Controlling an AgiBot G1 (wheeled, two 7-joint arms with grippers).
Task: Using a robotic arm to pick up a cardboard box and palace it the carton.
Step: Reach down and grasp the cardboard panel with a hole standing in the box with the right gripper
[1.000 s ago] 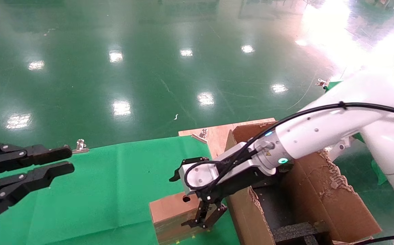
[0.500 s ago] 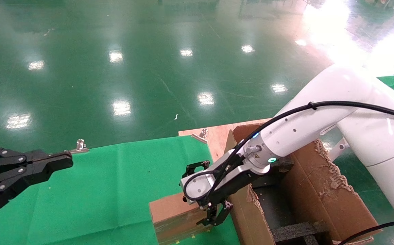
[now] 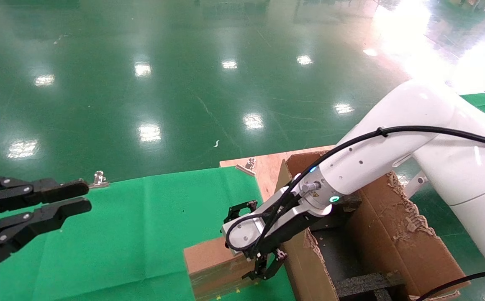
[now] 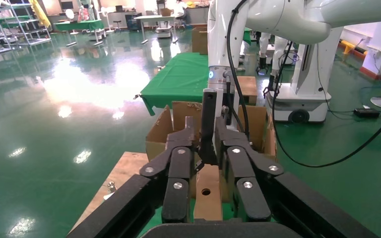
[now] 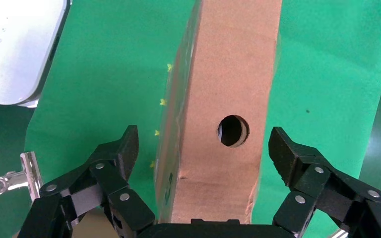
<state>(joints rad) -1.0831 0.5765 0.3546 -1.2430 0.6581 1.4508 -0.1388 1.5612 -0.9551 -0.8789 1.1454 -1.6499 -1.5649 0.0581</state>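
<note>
I should next use my right gripper to grab the small box across its narrow side with the round hole [image 5: 223, 148], because the box is long one way and narrow the other.
The small brown cardboard box [image 3: 209, 259] stands on its long edge on the green cloth, its narrow side with the round hole facing up. It also shows in the right wrist view [image 5: 228, 99] and the left wrist view [image 4: 207, 196]. The white right arm's gripper [image 3: 263, 271] is open and straddles the box's end next to the carton, one finger on each side, neither touching [image 5: 204, 141]. The large torn carton [image 3: 393, 238] with black foam [image 3: 363, 284] stands just right of the box. My left gripper [image 3: 85, 196] hovers nearly shut and empty at the far left [image 4: 203, 134].
The green cloth [image 3: 121, 234] covers the table. A bare wooden board [image 3: 267, 165] lies behind the carton. Metal clips [image 3: 98, 179] [image 3: 248, 164] sit at the cloth's far edge. The glossy green floor lies beyond.
The right gripper has come down lower over the box's end near the carton. The left gripper shut half a second ago and now is just opening again.
</note>
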